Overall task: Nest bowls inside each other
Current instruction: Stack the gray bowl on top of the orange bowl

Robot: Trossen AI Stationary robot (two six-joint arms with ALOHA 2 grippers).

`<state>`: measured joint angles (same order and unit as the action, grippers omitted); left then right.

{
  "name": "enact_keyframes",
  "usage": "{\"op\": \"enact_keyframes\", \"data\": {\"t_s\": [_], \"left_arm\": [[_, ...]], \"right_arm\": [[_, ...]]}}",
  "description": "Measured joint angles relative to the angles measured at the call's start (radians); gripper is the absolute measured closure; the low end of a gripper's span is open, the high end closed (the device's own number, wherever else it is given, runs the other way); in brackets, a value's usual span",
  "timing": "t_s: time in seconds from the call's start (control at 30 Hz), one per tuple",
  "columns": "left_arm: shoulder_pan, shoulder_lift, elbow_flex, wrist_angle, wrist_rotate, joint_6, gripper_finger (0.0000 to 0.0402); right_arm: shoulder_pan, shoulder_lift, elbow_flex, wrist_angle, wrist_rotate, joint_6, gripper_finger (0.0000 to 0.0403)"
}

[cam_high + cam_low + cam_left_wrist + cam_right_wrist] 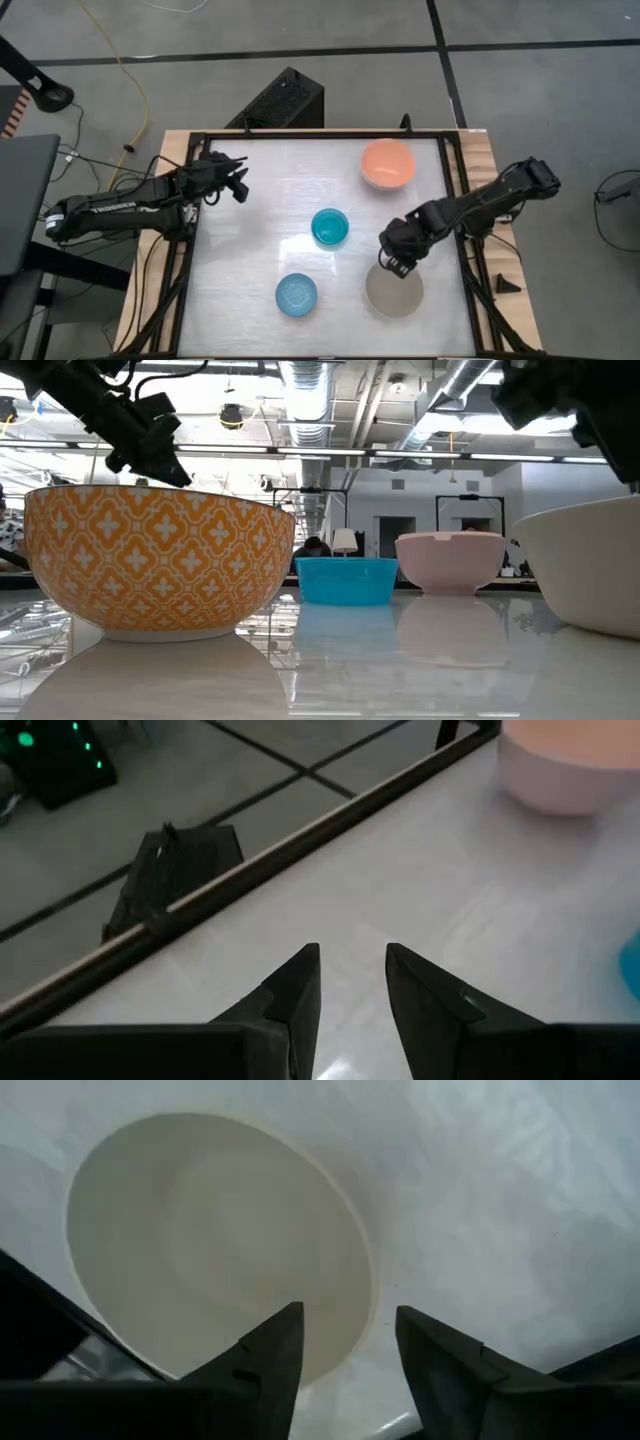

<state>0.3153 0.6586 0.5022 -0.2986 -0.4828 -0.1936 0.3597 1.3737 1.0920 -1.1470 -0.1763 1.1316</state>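
My right gripper grabs the grey-beige bowl by its rim (415, 272) next, to nest it inside the salmon-pink bowl (388, 163).
Four bowls stand apart on their bases on the white table. A salmon-pink bowl (388, 163) is at the far right, a teal bowl (330, 228) in the middle, and a light-blue bowl (296, 295) near the front; the low view shows its outside orange-patterned (160, 560). A grey-beige bowl (394, 291) stands at the front right. My right gripper (392, 262) hangs open, pointing down, above the far rim of the grey-beige bowl (220, 1245) and clear of it. My left gripper (238, 180) is open above the table's far left, with nothing between its fingers (300, 990).
A black frame rail (300, 830) runs along the table's far edge, and a black box (285, 100) stands beyond it on the floor. A small black wedge (507, 283) lies on the wooden border at the right. Bare table lies between the bowls.
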Motion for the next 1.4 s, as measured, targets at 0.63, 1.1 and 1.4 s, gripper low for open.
{"op": "enact_keyframes", "data": {"t_s": [0.63, 1.1, 1.4], "left_arm": [[0.000, 0.077, 0.001, 0.021, 0.104, -0.074, 0.0296], [0.000, 0.075, 0.001, 0.028, 0.104, -0.107, 0.0296], [0.000, 0.075, 0.001, 0.028, 0.086, -0.168, 0.0296]], "right_arm": [[-0.002, 0.158, -0.226, 0.291, -0.027, -0.167, 0.0281], [-0.305, -0.087, -0.159, 0.174, -0.009, -0.505, 0.0374], [-0.714, -0.137, 0.052, 0.143, 0.011, -0.717, 0.0368]]}}
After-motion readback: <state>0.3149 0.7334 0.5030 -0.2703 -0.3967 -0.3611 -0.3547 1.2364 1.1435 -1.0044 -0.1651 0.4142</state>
